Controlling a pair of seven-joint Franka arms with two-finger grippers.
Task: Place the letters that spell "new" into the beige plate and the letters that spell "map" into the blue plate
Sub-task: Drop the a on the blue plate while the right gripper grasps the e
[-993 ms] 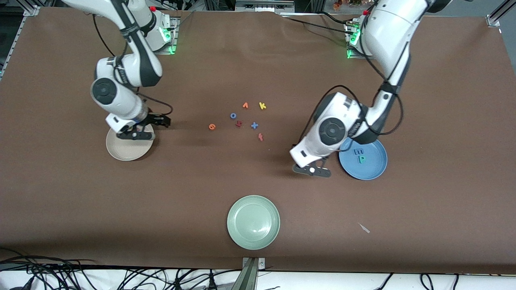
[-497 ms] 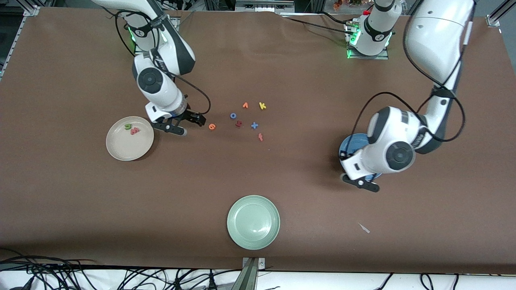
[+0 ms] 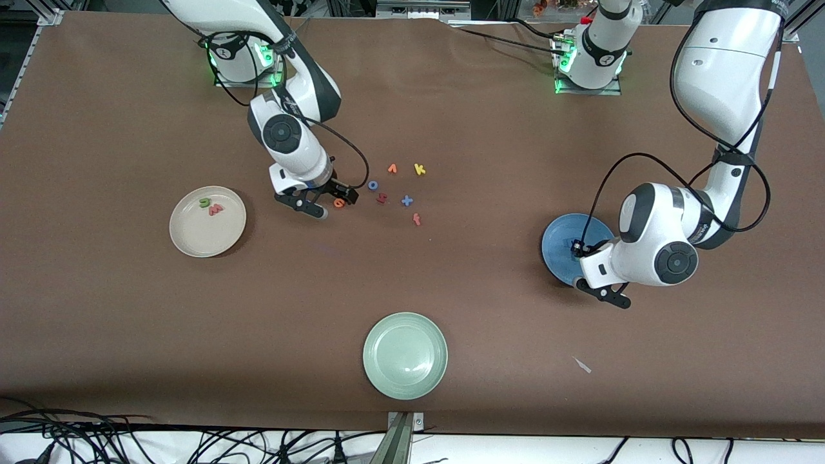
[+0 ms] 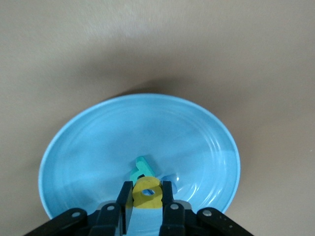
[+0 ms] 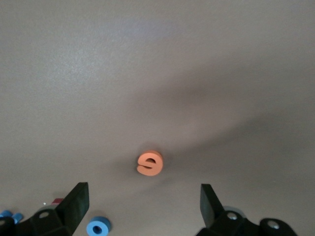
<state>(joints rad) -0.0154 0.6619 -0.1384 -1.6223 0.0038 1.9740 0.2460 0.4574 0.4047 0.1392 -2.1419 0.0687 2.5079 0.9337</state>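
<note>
My right gripper should move down about 4 cm toward the orange e [image 3: 338, 202] [image 5: 149, 163] before it closes. The table shows between its fingers and the e, so it would miss the e if it closed now.
My left gripper [image 3: 578, 249] hangs over the blue plate [image 3: 557, 238], shut on the yellow a [image 4: 146, 192]. In the left wrist view the teal p [image 4: 141, 168] lies in the blue plate [image 4: 93, 142] just past the fingertips. A bit of a blue letter [image 4: 170, 179] shows beside it. My right gripper [image 3: 330, 201] is open low over the orange e [image 3: 339, 203], which lies flat on the table. The right wrist view shows the e [image 5: 149, 163] ahead of the spread fingers [image 5: 74, 202]. The beige plate [image 3: 200, 237] holds the green n [image 3: 204, 203] and the salmon w [image 3: 216, 209].
Loose letters lie beside the e toward the left arm's end: blue o [image 3: 372, 185], orange v [image 3: 392, 169], yellow k [image 3: 419, 169], a dark red letter [image 3: 381, 198], a blue cross [image 3: 407, 201], red f [image 3: 417, 220]. A pale green plate [image 3: 405, 355] sits near the front camera.
My right arm has left the beige plate and moved to the orange e, its gripper still open. My left arm has swung over the blue plate, still holding the yellow a.
</note>
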